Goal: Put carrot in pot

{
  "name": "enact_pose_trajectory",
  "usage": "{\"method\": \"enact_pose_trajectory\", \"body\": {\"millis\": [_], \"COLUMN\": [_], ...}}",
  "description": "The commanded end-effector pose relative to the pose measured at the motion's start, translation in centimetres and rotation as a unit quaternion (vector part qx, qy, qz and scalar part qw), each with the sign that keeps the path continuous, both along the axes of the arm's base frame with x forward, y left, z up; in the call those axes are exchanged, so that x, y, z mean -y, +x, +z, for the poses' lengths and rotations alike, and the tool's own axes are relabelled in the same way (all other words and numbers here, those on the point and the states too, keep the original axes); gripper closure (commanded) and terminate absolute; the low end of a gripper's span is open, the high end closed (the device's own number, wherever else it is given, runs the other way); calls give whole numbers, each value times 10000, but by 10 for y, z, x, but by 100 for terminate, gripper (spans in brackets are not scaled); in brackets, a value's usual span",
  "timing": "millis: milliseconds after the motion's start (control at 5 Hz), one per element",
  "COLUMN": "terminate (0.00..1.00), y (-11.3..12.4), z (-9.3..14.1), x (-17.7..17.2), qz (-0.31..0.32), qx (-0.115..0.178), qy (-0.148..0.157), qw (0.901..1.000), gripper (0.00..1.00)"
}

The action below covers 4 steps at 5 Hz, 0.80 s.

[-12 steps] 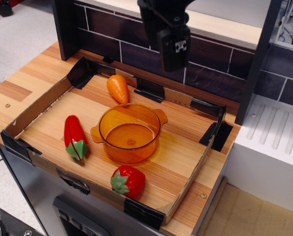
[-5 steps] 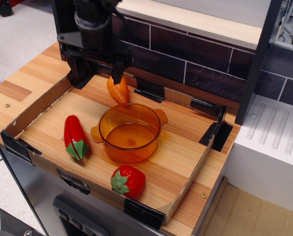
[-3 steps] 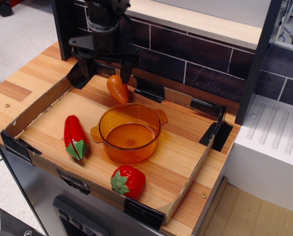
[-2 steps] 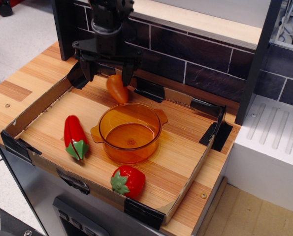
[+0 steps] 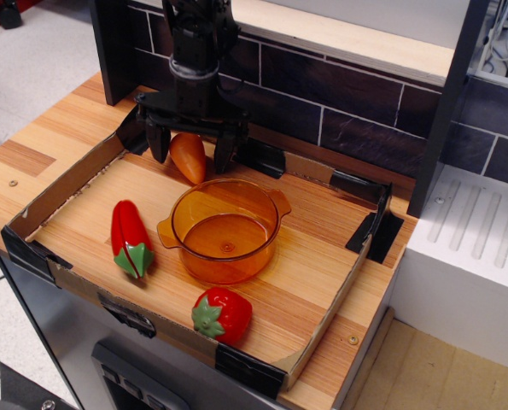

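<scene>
My gripper grabs the orange carrot by its thick end (image 5: pixel 185 149) next, to put the carrot in the pot (image 5: pixel 225 229).
The orange carrot (image 5: pixel 189 157) lies on the wooden tray floor at the back left, just behind the pot. The translucent orange pot (image 5: pixel 225 229) stands upright and empty in the tray's middle. My black gripper (image 5: pixel 192 150) hangs down over the carrot, open, with one finger (image 5: pixel 158 140) to the carrot's left and the other finger (image 5: pixel 225 147) to its right. The fingers straddle the carrot and stand apart from it.
A red pepper with green stem (image 5: pixel 130 237) lies left of the pot. A red strawberry (image 5: pixel 223 314) lies in front of it. Cardboard walls (image 5: pixel 66 184) ring the tray. A dark brick backsplash (image 5: pixel 339 107) stands behind, and a white unit (image 5: pixel 471 256) at the right.
My gripper came from the upper right to the back left, dropped down and now straddles the carrot. The carrot has shifted slightly left. Pot, pepper and strawberry have not moved.
</scene>
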State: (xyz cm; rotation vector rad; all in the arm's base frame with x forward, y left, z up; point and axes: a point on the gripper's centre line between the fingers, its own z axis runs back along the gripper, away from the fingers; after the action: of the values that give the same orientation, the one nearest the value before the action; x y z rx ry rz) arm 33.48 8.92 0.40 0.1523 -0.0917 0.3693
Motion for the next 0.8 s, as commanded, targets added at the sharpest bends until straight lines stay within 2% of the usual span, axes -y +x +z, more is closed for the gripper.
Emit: {"method": "enact_pose_trajectory", "body": {"millis": [0,200,400,600], "terminate": [0,0,0,0], "y": [-2,-4,-8,-18], "z": [10,12,26,62], "x": [1,-1,-2,1], "qz": [-89,-217,-417,-749], "qx": [220,268,555,1116], "qy": [-44,-34,121,335], "qw": [9997,9994,9975,9904], "gripper": [0,100,100,100]}}
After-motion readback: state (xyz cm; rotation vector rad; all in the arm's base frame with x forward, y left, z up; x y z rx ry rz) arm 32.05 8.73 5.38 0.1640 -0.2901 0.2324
